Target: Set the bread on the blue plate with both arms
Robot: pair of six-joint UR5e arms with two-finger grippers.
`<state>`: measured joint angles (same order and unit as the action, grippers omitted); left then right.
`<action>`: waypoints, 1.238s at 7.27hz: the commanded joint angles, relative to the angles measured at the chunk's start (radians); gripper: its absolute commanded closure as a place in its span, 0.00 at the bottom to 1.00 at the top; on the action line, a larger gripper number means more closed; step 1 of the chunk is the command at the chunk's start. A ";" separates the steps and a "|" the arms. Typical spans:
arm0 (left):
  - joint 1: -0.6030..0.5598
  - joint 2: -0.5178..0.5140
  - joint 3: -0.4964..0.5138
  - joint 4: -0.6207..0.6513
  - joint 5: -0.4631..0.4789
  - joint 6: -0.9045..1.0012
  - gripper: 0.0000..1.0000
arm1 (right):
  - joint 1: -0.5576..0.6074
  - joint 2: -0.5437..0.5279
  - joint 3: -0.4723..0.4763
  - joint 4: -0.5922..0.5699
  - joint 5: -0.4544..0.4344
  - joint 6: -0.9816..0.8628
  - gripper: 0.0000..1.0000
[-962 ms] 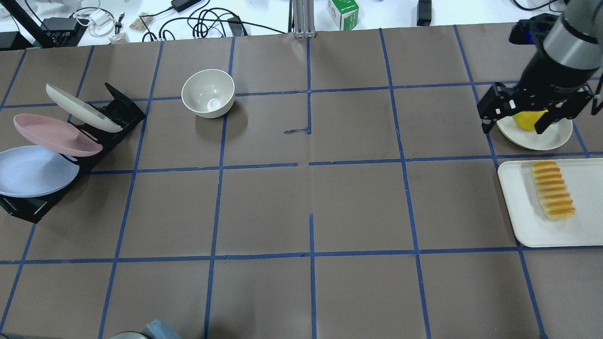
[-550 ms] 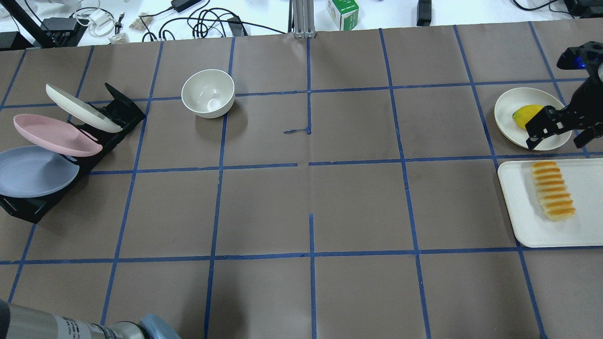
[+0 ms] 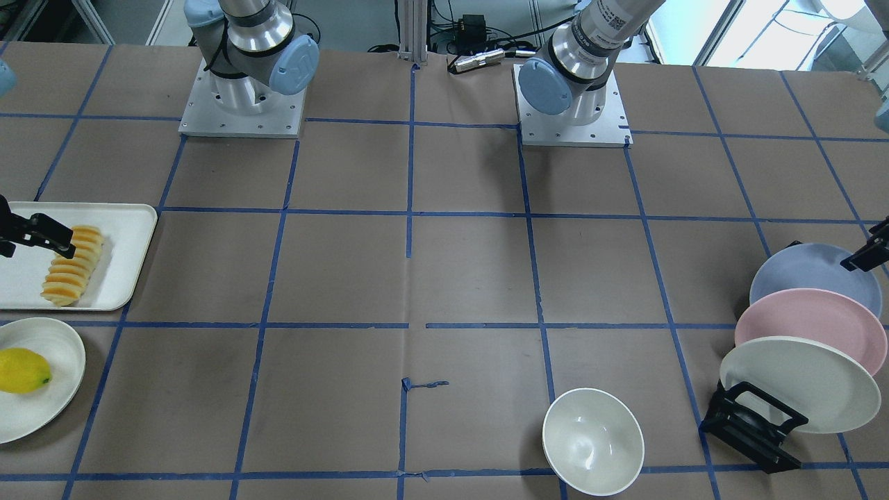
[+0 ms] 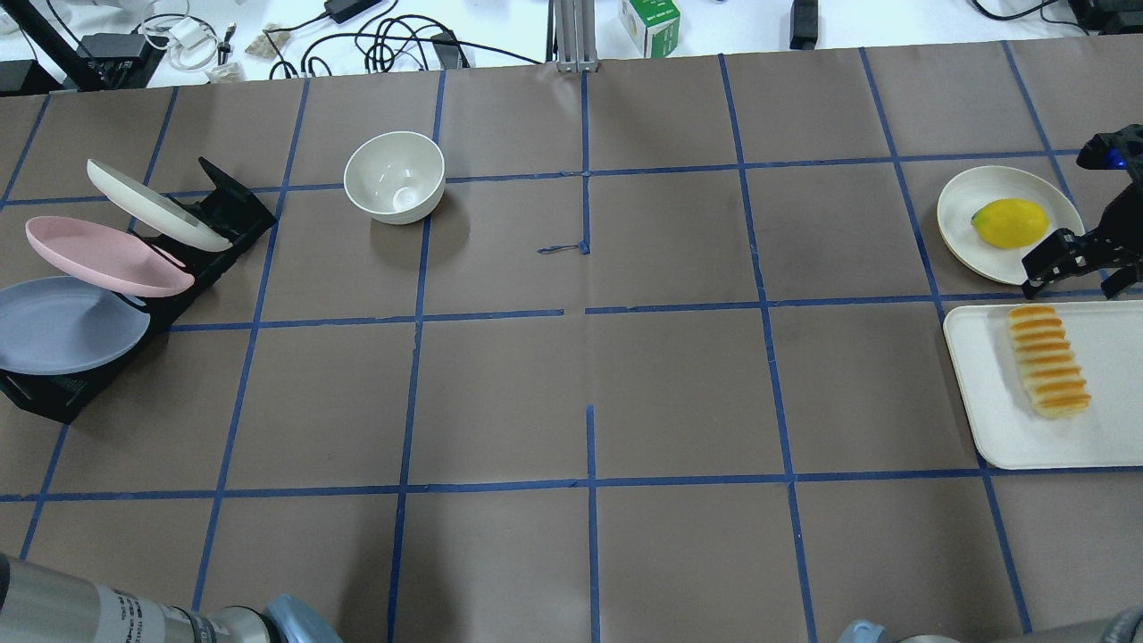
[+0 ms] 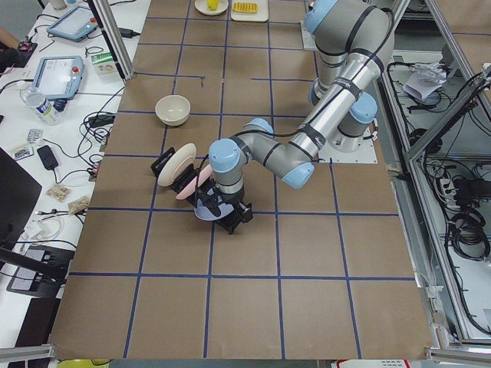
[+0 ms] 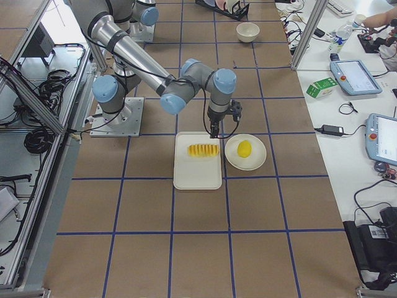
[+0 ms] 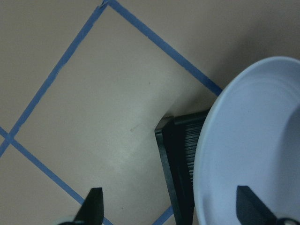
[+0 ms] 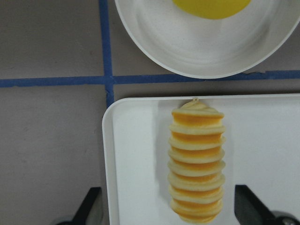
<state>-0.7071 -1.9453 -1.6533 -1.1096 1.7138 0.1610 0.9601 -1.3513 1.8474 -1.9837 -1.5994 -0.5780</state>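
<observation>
The bread is long and narrow, and both its ends need to stay balanced. I should take hold of it around its middle next with my right gripper.
The bread lies on a white tray at the right; it also shows in the right wrist view and the front view. My right gripper hovers over the tray's far edge, open and empty, with its jaws wide on either side of the loaf's line in the right wrist view. The blue plate leans in the nearest slot of a black rack. My left gripper is open, and the blue plate's rim lies between its jaws. It is off frame in the overhead view.
A pink plate and a cream plate lean in the same rack. A white bowl stands behind the middle. A lemon sits on a cream plate just beyond the tray.
My right gripper has left the lemon plate, moving right and nearer to the tray's far edge. The left arm's elbow has come into view at the bottom left.
</observation>
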 commanded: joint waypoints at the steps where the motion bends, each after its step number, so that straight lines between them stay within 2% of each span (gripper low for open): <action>1: 0.000 0.000 0.000 -0.004 -0.005 -0.003 0.29 | -0.041 0.085 0.001 -0.052 -0.032 -0.010 0.00; 2: 0.000 0.000 -0.002 -0.006 -0.002 0.002 0.57 | -0.041 0.118 0.001 -0.090 -0.045 -0.005 0.00; 3: 0.000 0.000 0.000 -0.006 -0.003 0.002 0.74 | -0.041 0.136 0.003 -0.089 -0.045 0.003 0.00; 4: 0.000 0.005 0.000 -0.007 -0.005 0.009 0.95 | -0.043 0.150 0.006 -0.089 -0.047 0.007 0.00; 7: 0.003 0.029 0.016 -0.009 0.001 0.011 1.00 | -0.043 0.173 0.050 -0.090 -0.069 0.007 0.00; 8: 0.005 0.040 0.021 -0.022 0.004 0.023 1.00 | -0.043 0.176 0.050 -0.090 -0.089 0.010 0.09; 9: 0.006 0.057 0.035 -0.062 0.006 0.029 1.00 | -0.043 0.175 0.050 -0.087 -0.089 0.012 0.58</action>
<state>-0.7030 -1.9071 -1.6311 -1.1369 1.7168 0.1812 0.9174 -1.1773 1.8960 -2.0733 -1.6791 -0.5685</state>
